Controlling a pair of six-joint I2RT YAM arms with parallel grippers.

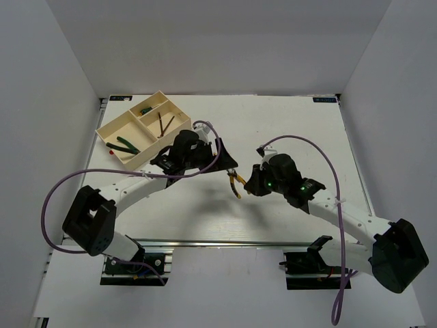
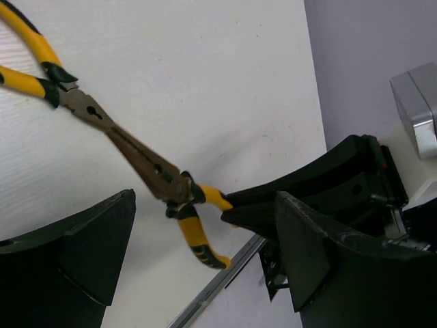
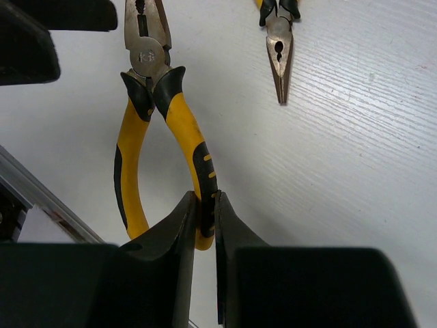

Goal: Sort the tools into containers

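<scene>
My left gripper's fingers are still short of the head of the held pliers, so I should move it about 4 cm to the right and about 1 cm down, toward the pliers' head, before I close my fingers.
My right gripper (image 3: 205, 199) is shut on one handle of the yellow-and-black pliers (image 3: 147, 102), which hang above the table with their head pointing away from it. In the top view these pliers (image 1: 235, 183) sit between the two arms at mid-table, with the right gripper (image 1: 251, 183) on their right. My left gripper (image 2: 198, 260) is open, its fingers still short of the head of the held pliers (image 2: 194, 232) without touching them. A second pair, long-nose with yellow handles (image 3: 278, 48), lies flat on the table. The cream tray (image 1: 109, 128) at the back left holds green-handled pliers (image 1: 126, 145), dark rods (image 1: 164, 124) and a small green piece (image 1: 145, 109).
The left arm's purple cable (image 1: 212, 130) loops beside the tray. A metal rail (image 1: 225, 242) runs along the table's near edge. Grey walls close in the table on both sides and behind.
</scene>
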